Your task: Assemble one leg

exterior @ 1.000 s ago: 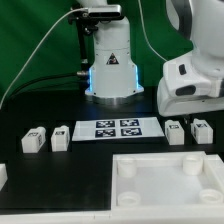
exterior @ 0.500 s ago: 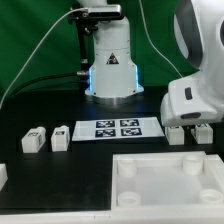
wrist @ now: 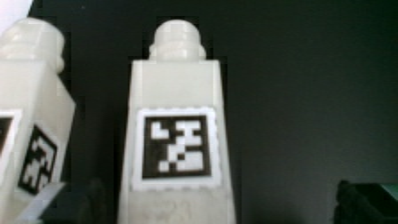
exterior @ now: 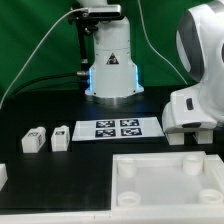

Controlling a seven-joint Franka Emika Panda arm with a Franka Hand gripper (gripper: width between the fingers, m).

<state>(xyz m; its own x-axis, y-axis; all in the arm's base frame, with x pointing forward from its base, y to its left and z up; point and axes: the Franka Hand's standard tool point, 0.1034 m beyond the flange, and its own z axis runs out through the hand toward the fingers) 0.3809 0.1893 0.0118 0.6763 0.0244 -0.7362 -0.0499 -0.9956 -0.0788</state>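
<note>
The tagged leg (wrist: 176,190) has my fingers low on both sides of it, so they would hold it now. My gripper needs to close on it.
In the wrist view a white leg (wrist: 175,140) with a black-and-white tag lies straight under me, its round peg pointing away. A second leg (wrist: 32,110) lies beside it. My gripper (wrist: 205,205) is open, with one dark fingertip (wrist: 50,205) on one side of the tagged leg and the other on the far side, with black table between. In the exterior view the arm's white hand (exterior: 195,108) is low over the right pair of legs and hides most of them. Two more legs (exterior: 34,140) (exterior: 60,137) lie at the exterior view's left.
The marker board (exterior: 118,128) lies in the middle in front of the robot base (exterior: 110,60). The large white tray-like piece with round sockets (exterior: 170,180) fills the front right. A small white part (exterior: 3,172) sits at the left edge.
The arm's hand has come down and slightly to the exterior view's right, over the right pair of legs, and now covers them. Nothing else has moved.
</note>
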